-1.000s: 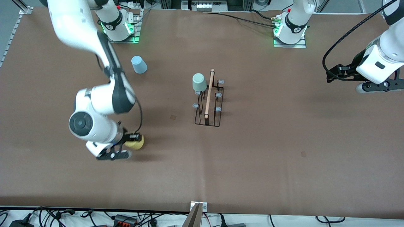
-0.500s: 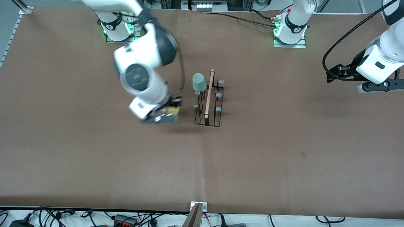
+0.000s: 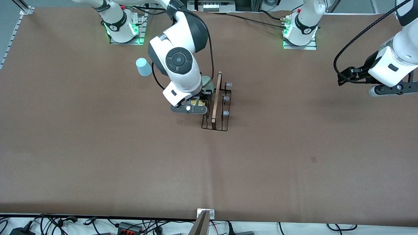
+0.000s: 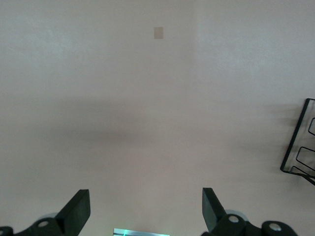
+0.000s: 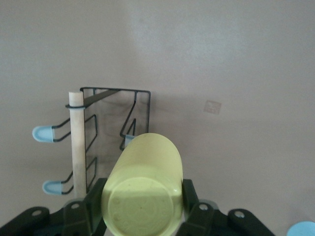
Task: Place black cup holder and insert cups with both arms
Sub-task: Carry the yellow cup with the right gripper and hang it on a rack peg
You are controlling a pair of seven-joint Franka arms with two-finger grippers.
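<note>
The peg's cap (image 5: 129, 140) shows outside the yellow cup, beside the cup's rim (image 5: 153, 136). The yellow cup should stay held in my right gripper and be lowered about 7 cm first, until the cup's rim surrounds the peg's cap, and only then be let go.
The black cup holder (image 3: 215, 122) stands mid-table, its wooden rod handle (image 3: 216, 96) on top. A pale green cup (image 3: 209, 83) sits on a peg at the end of the rack nearest the arm bases. My right gripper (image 3: 197, 103) is shut on the yellow cup (image 3: 197, 102) and holds it over the pegs on the rack's side toward the right arm's end. In the right wrist view the yellow cup (image 5: 143, 189) is clamped between the fingers, with the rack (image 5: 115, 118) just ahead. The light blue cup (image 3: 143, 67) stands upside down on the table. My left gripper (image 4: 145, 211) is open and empty, waiting raised over the left arm's end of the table.
The brown table mat (image 3: 294, 156) spreads wide around the rack. Three grey-capped pegs (image 3: 225, 113) on the rack's side toward the left arm's end are bare. The arm bases (image 3: 299, 32) stand along the table edge farthest from the front camera; cables lie off the nearest edge.
My right arm has carried the yellow cup from the table toward the right arm's end up and across to the rack. The left arm has not moved.
</note>
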